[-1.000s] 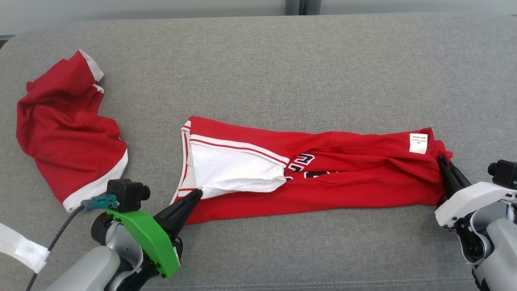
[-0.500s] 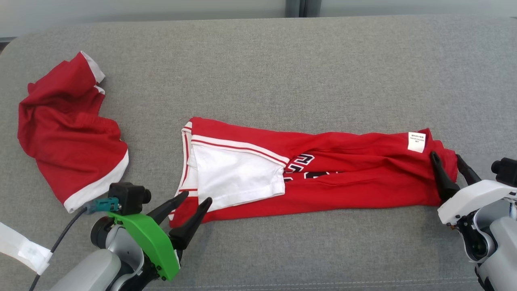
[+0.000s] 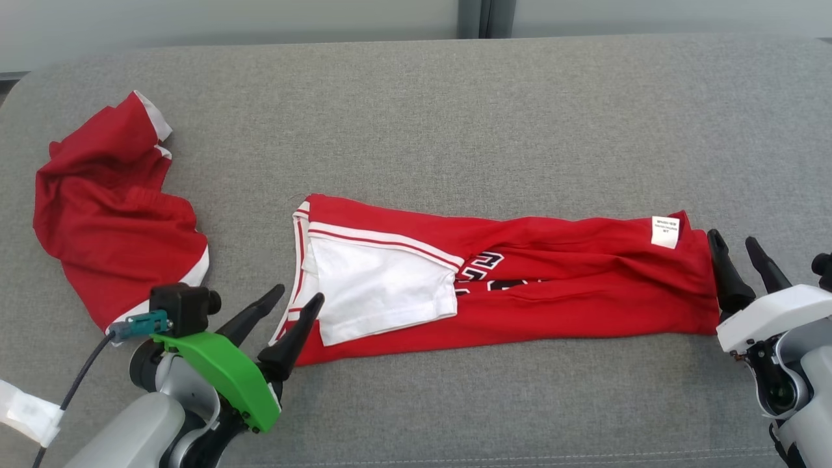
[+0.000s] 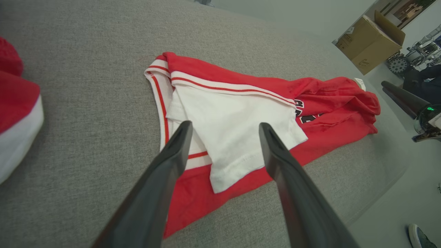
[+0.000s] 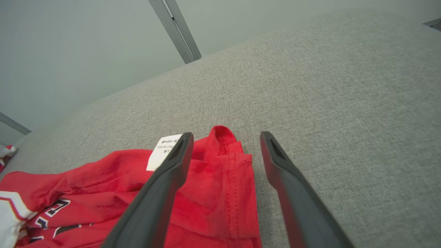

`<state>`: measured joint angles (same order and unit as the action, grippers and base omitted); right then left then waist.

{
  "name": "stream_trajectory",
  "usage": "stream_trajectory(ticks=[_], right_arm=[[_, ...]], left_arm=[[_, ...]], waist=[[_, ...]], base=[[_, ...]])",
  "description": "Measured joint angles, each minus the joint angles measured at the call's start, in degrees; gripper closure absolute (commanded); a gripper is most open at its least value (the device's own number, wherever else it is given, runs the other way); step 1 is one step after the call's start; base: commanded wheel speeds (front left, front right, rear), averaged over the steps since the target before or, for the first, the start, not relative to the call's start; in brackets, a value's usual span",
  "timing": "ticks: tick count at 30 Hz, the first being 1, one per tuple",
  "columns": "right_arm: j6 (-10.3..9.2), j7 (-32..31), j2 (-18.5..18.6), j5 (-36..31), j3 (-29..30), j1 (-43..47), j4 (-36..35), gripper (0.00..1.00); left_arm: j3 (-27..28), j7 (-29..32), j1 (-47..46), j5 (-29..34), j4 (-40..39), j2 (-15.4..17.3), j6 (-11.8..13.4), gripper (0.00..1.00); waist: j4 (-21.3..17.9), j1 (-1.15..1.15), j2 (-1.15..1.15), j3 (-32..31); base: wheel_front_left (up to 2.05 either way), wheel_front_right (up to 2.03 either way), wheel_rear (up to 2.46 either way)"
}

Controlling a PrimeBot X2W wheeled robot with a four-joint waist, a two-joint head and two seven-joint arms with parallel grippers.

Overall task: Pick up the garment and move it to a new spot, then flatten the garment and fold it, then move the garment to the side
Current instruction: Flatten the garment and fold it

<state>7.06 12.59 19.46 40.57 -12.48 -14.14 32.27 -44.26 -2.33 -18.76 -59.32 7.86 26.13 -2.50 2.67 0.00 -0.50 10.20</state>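
I need to fold the long strip (image 3: 499,281) shorter. I should grab the red jersey by its hem end with the label (image 3: 664,231) with my right gripper next.
The garment (image 3: 552,286) is a red jersey with white trim and black lettering, lying flat in a long folded strip across the grey cushion (image 3: 455,130). A white panel (image 3: 377,289) lies over its left half, and a white label (image 3: 664,231) sits near its right end. My left gripper (image 3: 299,294) stands open just off the strip's lower left corner, holding nothing. In the left wrist view the open left gripper (image 4: 225,124) frames the white panel of the garment (image 4: 327,103). My right gripper (image 3: 732,238) is open beside the right end. In the right wrist view the right gripper (image 5: 226,135) straddles the red hem (image 5: 220,186).
A second red garment with white edging (image 3: 110,214) lies crumpled at the cushion's left end. The cushion's front seam runs near the bottom edge. Beyond the cushion, the left wrist view shows a cardboard box (image 4: 370,43) and a shoe (image 4: 422,236) on the floor.
Both grippers opened and let go of the garment's two ends, then drew back slightly. The garment settled flat. The head camera tilted a little.
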Motion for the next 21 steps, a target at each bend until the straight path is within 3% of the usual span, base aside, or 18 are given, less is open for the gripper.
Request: stream_trajectory(ticks=[8,21], right_arm=[[0.00,-0.38,-0.93,2.44,0.16,2.65,0.21,0.00],[0.00,-3.39,-1.77,6.81,0.86,3.10,1.98,0.00]], left_arm=[[2.87,-3.36,0.96,-0.12,0.32,-0.32,2.21,0.00],[2.82,-4.35,1.47,-0.11,-0.93,-1.34,3.37,0.00]], waist=[[-0.06,0.00,0.00,-0.86],[0.52,0.00,0.00,-0.99]], base=[[0.00,0.00,0.00],[0.00,0.00,0.00]])
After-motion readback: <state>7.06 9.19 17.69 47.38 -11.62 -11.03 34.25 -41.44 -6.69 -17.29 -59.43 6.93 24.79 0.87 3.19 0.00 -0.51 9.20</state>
